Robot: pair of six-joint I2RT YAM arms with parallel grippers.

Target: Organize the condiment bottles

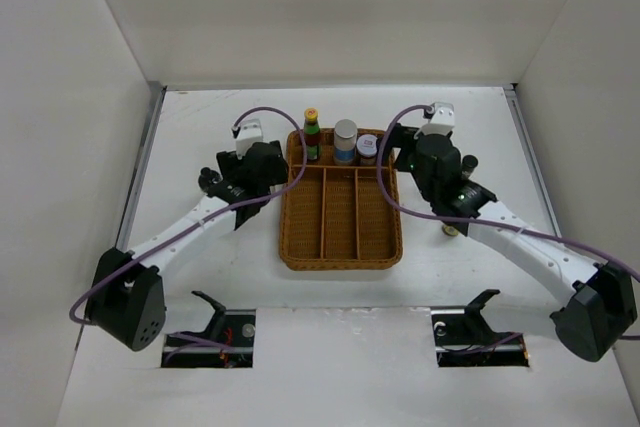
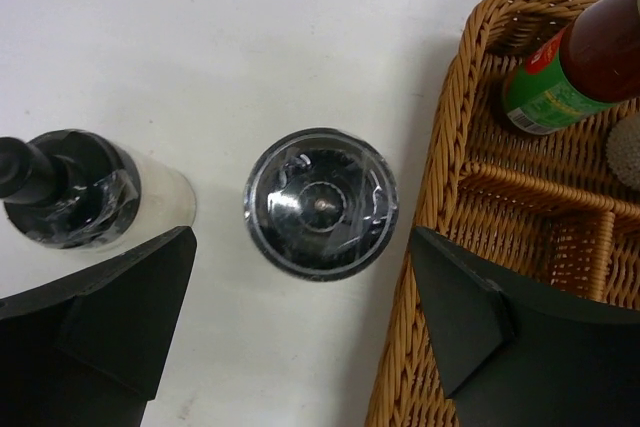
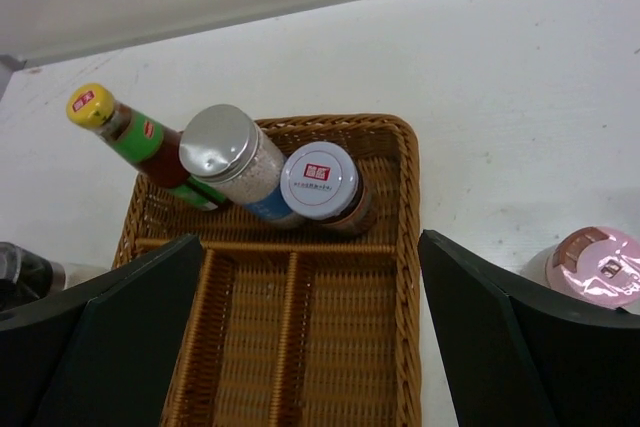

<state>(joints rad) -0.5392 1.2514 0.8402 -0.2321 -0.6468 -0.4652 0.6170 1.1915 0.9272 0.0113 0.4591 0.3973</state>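
Note:
I need to lift the clear bottle next with my left gripper by the sides of its lid, so its base is free to stand in the tray.
Three condiment bottles stand in the back compartment of the wicker tray: a green-red one with a yellow cap, a silver-capped shaker with a blue band, and a white-lidded jar. My left gripper is open just left of the tray. A clear bottle with a black lid stands between its fingertips, touching neither. A second black-lidded bottle stands further left. My right gripper is open over the tray's right side. A pink-capped bottle stands outside the tray.
The tray's three long front compartments hold nothing. Its wicker rim lies under my left gripper's right finger. White walls close in the table on the left, back and right. Both arms partly hide the bottles under them in the top view.

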